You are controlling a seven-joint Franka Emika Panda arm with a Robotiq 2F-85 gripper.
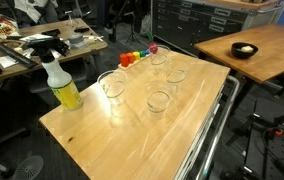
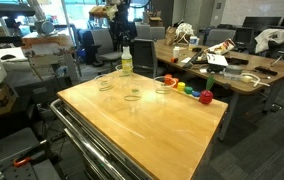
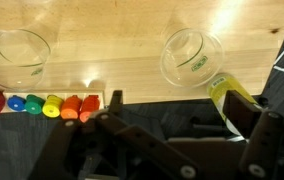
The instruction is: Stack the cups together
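Note:
My gripper grabs the clear cup nearest the yellow spray bottle by its rim next, since the cup's base stays free to stack into another cup.
Several clear plastic cups stand upright and apart on the wooden table (image 1: 92, 135). In an exterior view they are at the left (image 1: 112, 85), the middle (image 1: 159, 100), the right (image 1: 176, 72) and the far edge (image 1: 160, 55). Four show in an exterior view (image 2: 106, 83), (image 2: 134, 96), (image 2: 164, 85). The wrist view shows two cups (image 3: 17, 55), (image 3: 192, 55). My gripper (image 3: 182, 115) is open and empty, held back from the table edge and away from every cup. I can make it out in an exterior view.
A yellow spray bottle (image 1: 62, 85) (image 2: 126, 62) (image 3: 232, 100) stands at a table corner. A row of coloured toy pieces (image 1: 134, 58) (image 2: 187, 90) (image 3: 47, 104) lies along one edge. A small black bowl (image 1: 244, 50) sits on a separate table. Cluttered desks surround the table.

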